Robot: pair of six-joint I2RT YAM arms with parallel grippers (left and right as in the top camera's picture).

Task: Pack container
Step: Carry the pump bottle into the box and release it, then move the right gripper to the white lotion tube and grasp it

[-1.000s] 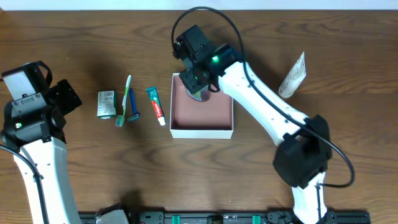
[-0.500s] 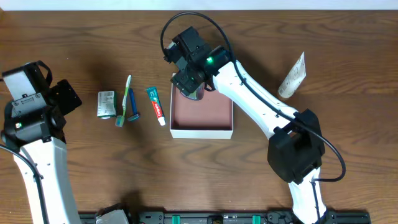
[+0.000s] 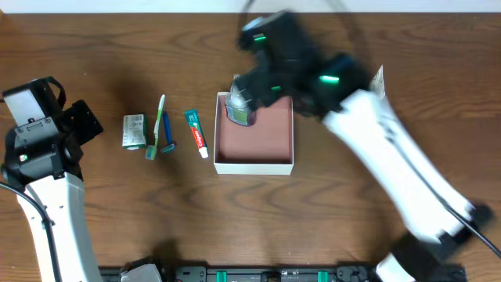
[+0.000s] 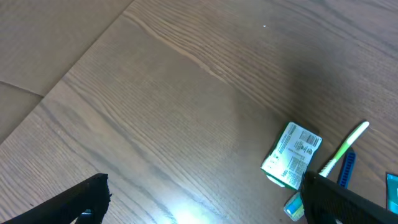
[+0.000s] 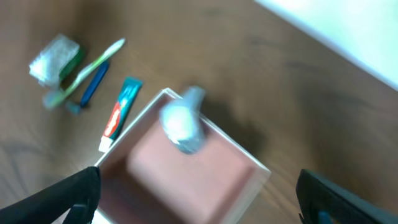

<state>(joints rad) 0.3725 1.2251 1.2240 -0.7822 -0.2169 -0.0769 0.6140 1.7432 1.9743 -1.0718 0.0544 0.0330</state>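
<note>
I should grab the white tube by its exposed far end (image 3: 380, 76) with my right gripper next and leave the opposite end free. Then the tube can be packed upright in the container (image 3: 270, 163).
The container (image 3: 270, 163), a shallow white-walled box with a reddish-brown inside, sits mid-table. A small pale toiletry (image 3: 239, 108) stands upright in its back left corner; in the right wrist view this toiletry (image 5: 182, 122)'s top reaches past the container's rim (image 5: 245, 155). My right gripper (image 5: 205, 196) hangs above the container, open and empty, and its arm (image 3: 352, 94) is blurred with motion. My left gripper (image 4: 208, 202) is open over bare wood at the far left, with nothing between its fingers.
Left of the container lie a toothpaste tube (image 3: 197, 133), a blue razor (image 3: 167, 139), a green toothbrush (image 3: 160, 117) and a small green-white box (image 3: 135, 131). A white tube (image 3: 369, 95) stands upright at the right. The left arm (image 3: 43, 157) stands at the table's left edge.
My right gripper has opened and let go of the small toiletry, which now stays in the container's back left corner. The right arm has swung up and to the right. The left arm is still.
</note>
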